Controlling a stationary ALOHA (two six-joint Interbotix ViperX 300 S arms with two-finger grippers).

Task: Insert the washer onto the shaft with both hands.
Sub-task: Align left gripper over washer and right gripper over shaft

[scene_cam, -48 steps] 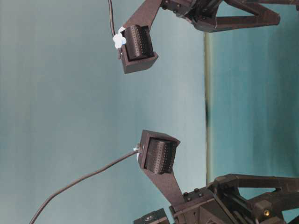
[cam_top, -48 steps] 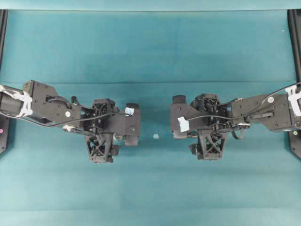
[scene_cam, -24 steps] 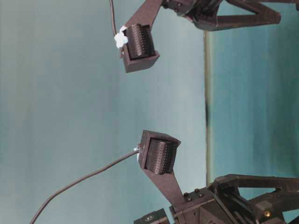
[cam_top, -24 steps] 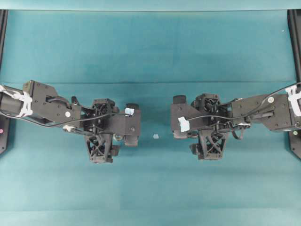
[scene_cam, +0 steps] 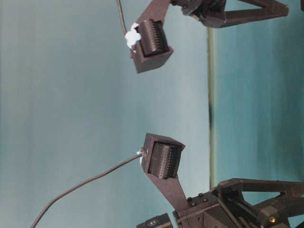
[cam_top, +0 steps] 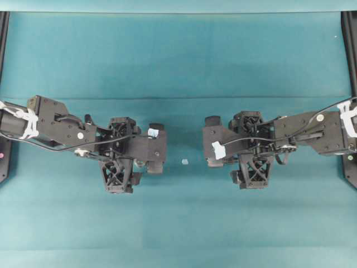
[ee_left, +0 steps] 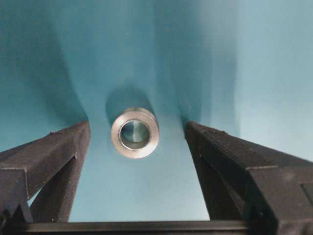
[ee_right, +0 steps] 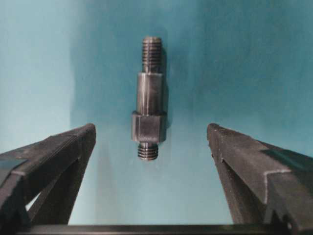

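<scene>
The washer needs the shaft's stepped threaded end (ee_right: 151, 54) to stay free. My right gripper should pick up the shaft by its thick collar (ee_right: 148, 127) next.
The washer (ee_left: 135, 132), a small silvery ring, lies flat on the teal cloth in the left wrist view. My left gripper (ee_left: 137, 129) is open above it, with the ring centred between the two black fingers (ee_left: 54, 156) and touching neither. The shaft (ee_right: 149, 98), a dark grey stepped rod with threaded ends, lies on the cloth in the right wrist view. My right gripper (ee_right: 151, 129) is open above its near end, with wide gaps on both sides. In the overhead view the left gripper (cam_top: 156, 148) and right gripper (cam_top: 212, 141) face each other and hide both parts.
A tiny pale chip (cam_top: 184, 162) lies on the cloth between the two grippers. Black frame posts (cam_top: 350, 50) stand at the table's left and right edges. In the table-level view two ribbed black blocks (scene_cam: 161, 161) on the arms hang over the cloth.
The right arm has shifted slightly to the right and toward the front edge in the overhead view. Its ribbed block has moved in the table-level view. The left arm has stayed still.
</scene>
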